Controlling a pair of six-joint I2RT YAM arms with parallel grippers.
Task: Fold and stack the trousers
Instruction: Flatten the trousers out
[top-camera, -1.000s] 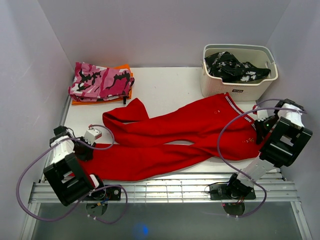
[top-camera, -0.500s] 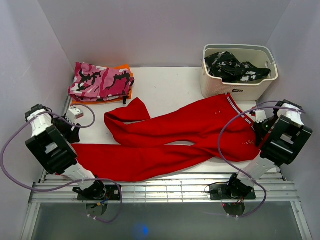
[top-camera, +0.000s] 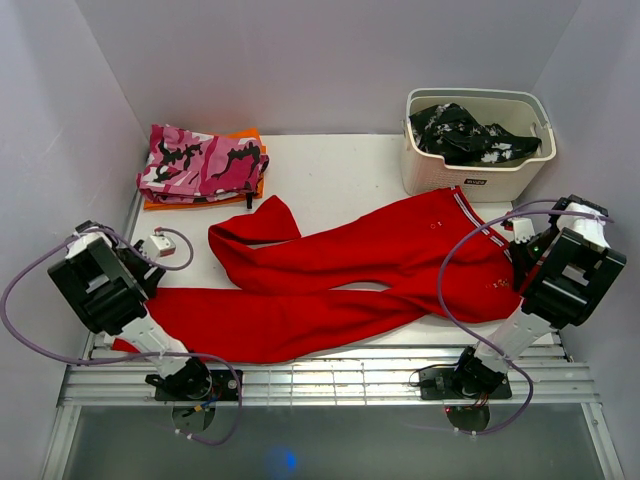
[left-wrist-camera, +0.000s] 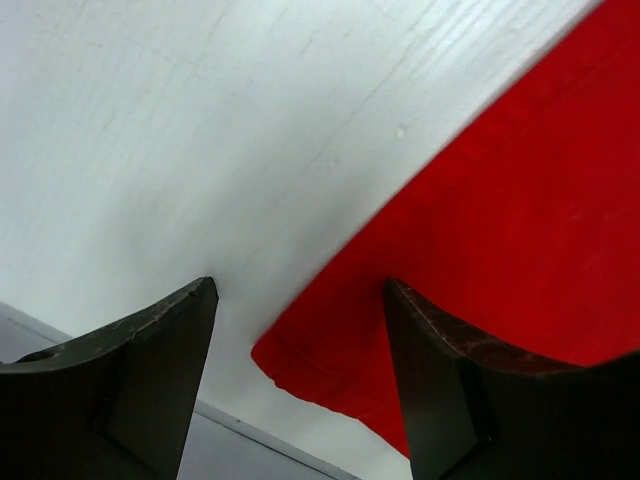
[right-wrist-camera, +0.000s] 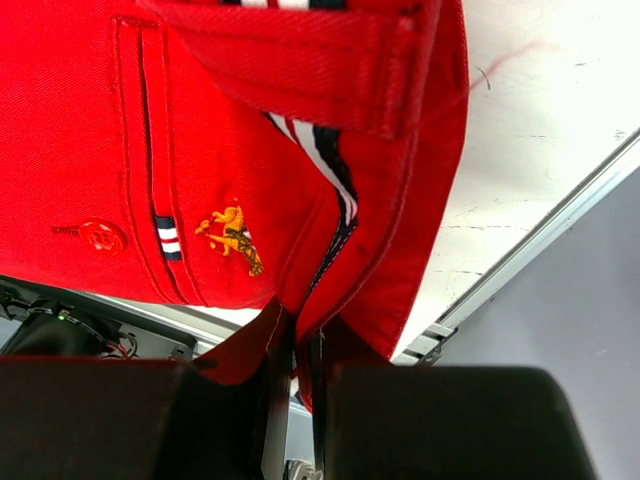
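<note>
I need to grab the near leg's hem corner (top-camera: 159, 293) with my left gripper next, opposite the pinched waistband (top-camera: 512, 272). Then the trousers can be stretched straight for folding.
The red trousers (top-camera: 380, 260) lie spread across the white table, waist with thin white stripes to the right, both legs running left. My left gripper (top-camera: 142, 270) hovers open over the near leg's end at the table's left edge. In the left wrist view the hem corner (left-wrist-camera: 330, 365) lies flat between the spread fingers of the left gripper (left-wrist-camera: 300, 290), touching neither. My right gripper (top-camera: 522, 262) is shut on the waist's edge. The right wrist view shows the red waistband (right-wrist-camera: 220, 130) pinched between the closed fingers of the right gripper (right-wrist-camera: 303, 340).
A folded pink camouflage garment (top-camera: 200, 162) rests on an orange one at the back left. A white basket (top-camera: 470, 182) at the back right holds a black-and-white garment (top-camera: 465, 132). A metal grate (top-camera: 330, 380) runs along the near edge. Walls close in on both sides.
My left gripper opened and let go of the near leg's end, and the arm swung back toward the left wall. The right gripper has stayed shut on the waist.
</note>
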